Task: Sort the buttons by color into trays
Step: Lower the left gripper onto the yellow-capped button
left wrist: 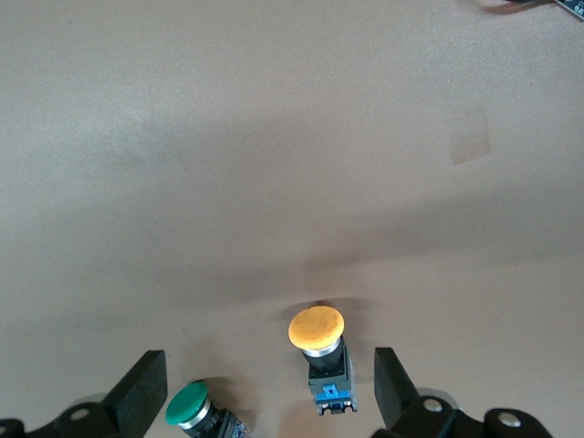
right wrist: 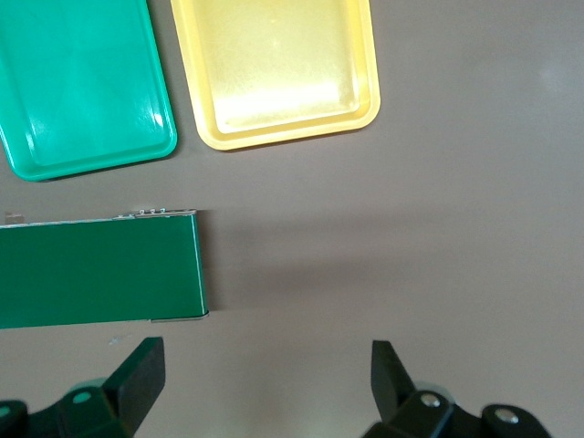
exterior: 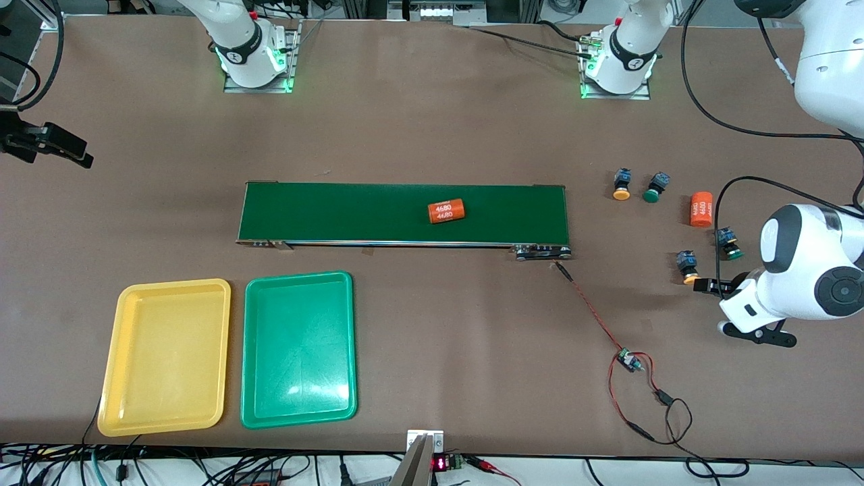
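The yellow button needs to go to the yellow tray, so my left gripper should next grab it by its dark body (exterior: 686,259) and leave the button's yellow cap (exterior: 690,279) free on the way.
Four buttons lie at the left arm's end of the table: a yellow one (exterior: 622,183) beside a green one (exterior: 655,187), and nearer the camera a green one (exterior: 729,244) and a yellow one (exterior: 688,265). My left gripper (exterior: 707,283) hangs open over the nearer pair. In the left wrist view the yellow button (left wrist: 319,351) and the green button (left wrist: 192,408) both show between its fingers, untouched. The yellow tray (exterior: 165,356) and green tray (exterior: 298,349) lie side by side, both bare. My right gripper (exterior: 64,150) waits open over bare table (right wrist: 265,365), holding nothing.
A long dark green conveyor belt (exterior: 405,212) crosses the middle, carrying an orange cylinder (exterior: 447,211). Another orange cylinder (exterior: 701,208) lies among the buttons. A red and black wire with a small board (exterior: 629,360) trails from the belt's end toward the front edge.
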Robot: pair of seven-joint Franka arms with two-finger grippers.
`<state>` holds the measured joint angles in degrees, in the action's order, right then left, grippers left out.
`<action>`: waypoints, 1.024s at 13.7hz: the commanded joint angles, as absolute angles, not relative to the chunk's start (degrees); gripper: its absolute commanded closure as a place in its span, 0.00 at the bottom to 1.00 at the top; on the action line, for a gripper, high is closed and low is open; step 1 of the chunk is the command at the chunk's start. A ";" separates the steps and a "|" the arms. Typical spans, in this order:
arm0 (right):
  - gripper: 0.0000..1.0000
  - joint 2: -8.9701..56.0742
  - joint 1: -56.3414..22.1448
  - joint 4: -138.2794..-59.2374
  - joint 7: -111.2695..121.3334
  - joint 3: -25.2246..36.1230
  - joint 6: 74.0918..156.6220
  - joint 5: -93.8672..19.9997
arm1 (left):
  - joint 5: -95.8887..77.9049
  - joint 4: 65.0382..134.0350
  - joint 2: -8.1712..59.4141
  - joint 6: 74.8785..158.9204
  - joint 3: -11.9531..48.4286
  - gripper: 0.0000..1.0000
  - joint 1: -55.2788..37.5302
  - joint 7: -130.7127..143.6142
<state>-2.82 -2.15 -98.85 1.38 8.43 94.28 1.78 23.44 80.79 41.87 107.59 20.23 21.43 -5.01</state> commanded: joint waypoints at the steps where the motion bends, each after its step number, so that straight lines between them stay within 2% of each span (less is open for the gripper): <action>1: 0.00 -2.90 -1.50 -98.53 2.29 8.26 93.78 0.88 | 23.20 79.63 42.36 106.79 20.39 0.00 21.18 -4.92; 4: 0.00 -2.90 -1.58 -98.53 2.20 8.26 93.87 0.88 | 22.85 80.76 42.45 106.79 20.48 0.00 21.27 -4.83; 6: 0.00 -2.73 -1.32 -98.53 2.11 8.26 94.30 0.88 | 22.76 85.49 42.19 107.31 20.48 0.05 21.71 -4.66; 8: 0.00 -2.46 -1.14 -98.44 2.11 8.26 94.66 0.88 | 22.76 89.02 41.40 111.43 20.48 0.05 22.23 -4.57; 11: 0.00 -2.02 -1.05 -98.44 1.93 8.26 94.83 0.79 | 22.76 94.90 39.47 112.84 20.74 0.05 22.41 -0.63; 14: 0.00 -1.85 -0.97 -98.44 1.85 8.26 94.92 0.70 | 23.03 104.21 36.92 122.41 20.48 0.05 23.55 0.17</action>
<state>-2.15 -1.60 -98.86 1.38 8.44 94.66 1.78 23.44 95.92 41.54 117.39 20.28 21.96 -0.81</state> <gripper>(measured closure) 0.000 0.053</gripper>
